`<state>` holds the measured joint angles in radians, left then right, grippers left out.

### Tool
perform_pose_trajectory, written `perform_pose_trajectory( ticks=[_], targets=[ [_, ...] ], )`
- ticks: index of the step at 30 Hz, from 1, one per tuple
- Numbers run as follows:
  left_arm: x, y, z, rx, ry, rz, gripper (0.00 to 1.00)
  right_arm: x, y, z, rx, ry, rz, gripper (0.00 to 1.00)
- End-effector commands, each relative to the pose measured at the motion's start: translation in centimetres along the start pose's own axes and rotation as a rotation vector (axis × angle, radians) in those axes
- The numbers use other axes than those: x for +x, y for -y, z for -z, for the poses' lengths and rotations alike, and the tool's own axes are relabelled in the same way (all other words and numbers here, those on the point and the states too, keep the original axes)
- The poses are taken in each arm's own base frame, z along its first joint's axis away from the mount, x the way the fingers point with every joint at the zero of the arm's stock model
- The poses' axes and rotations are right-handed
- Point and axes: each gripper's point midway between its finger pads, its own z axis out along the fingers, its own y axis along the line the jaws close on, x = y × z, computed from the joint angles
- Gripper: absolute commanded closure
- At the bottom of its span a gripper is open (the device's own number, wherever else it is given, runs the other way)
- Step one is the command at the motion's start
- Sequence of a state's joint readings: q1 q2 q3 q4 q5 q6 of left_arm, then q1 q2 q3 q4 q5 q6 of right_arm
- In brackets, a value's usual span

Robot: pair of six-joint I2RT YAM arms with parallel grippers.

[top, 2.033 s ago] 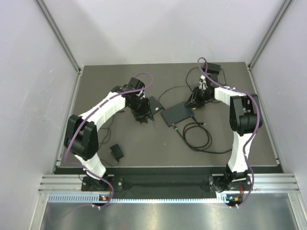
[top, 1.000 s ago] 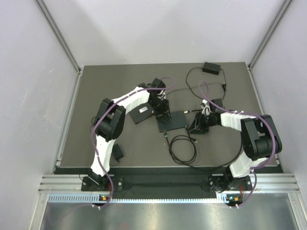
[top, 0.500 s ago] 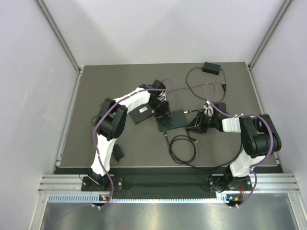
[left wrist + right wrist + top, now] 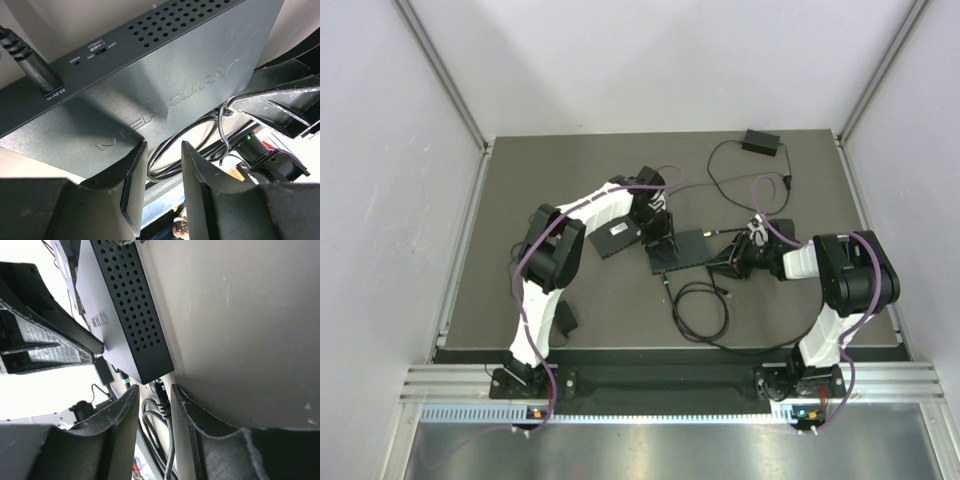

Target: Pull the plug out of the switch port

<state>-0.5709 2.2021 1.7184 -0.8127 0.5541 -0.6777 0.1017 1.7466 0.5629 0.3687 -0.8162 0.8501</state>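
Note:
The plug would stay in its port if I lifted my right gripper now, because its fingers stand apart with a gap beside the plug.
The black switch (image 4: 680, 250) lies mid-table; its lid (image 4: 165, 65) fills the left wrist view and its perforated side (image 4: 125, 315) shows in the right wrist view. A black plug (image 4: 160, 390) sits in a port at the switch's near corner, its cable trailing down. My right gripper (image 4: 154, 385) stands open at the switch's right end (image 4: 733, 258), a finger on each side of the plug and a gap showing beside it. My left gripper (image 4: 164, 142) is open over the switch's left edge (image 4: 658, 232), with only distant cables in its gap.
A power lead (image 4: 30, 65) is plugged into the switch's back edge. A cable coil (image 4: 700, 310) lies in front of the switch. A second black box (image 4: 615, 238) sits left of it, a power brick (image 4: 761, 142) at the back, a small adapter (image 4: 563, 318) front left.
Two seconds ago only the left gripper was away from the switch, the right being at its back right corner; they are now at its two ends. In the last half second only the right arm's elbow has drawn in a little.

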Motion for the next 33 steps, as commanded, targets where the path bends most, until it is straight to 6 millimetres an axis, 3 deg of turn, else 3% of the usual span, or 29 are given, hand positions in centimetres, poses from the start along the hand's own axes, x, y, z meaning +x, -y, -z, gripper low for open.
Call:
perform_pose_trajectory(
  ticks=[1,17,23,32,33],
  targets=[
    [0.1,-0.2,0.0,0.006,-0.006,-0.011,0.61,-0.7,0.0,-0.3,-0.031,0.028,0.002,0.68],
    [0.5,-0.6,-0.2,0.005,-0.013,-0.001,0.62,-0.1,1.1,-1.0,-0.021,-0.007,-0.098,0.87],
    [0.4,-0.4,-0.2,0.015,-0.014,-0.001,0.62,0.6,1.3,-0.9,-0.001,-0.061,-0.118,1.00],
    [0.1,-0.3,-0.3,0.003,-0.009,0.001,0.62,3.3,4.3,0.1,0.209,-0.302,-0.177,1.00],
    [0.1,-0.4,-0.4,0.002,-0.011,0.006,0.62,2.8,4.1,0.0,0.211,-0.304,-0.168,1.00]
  ],
)
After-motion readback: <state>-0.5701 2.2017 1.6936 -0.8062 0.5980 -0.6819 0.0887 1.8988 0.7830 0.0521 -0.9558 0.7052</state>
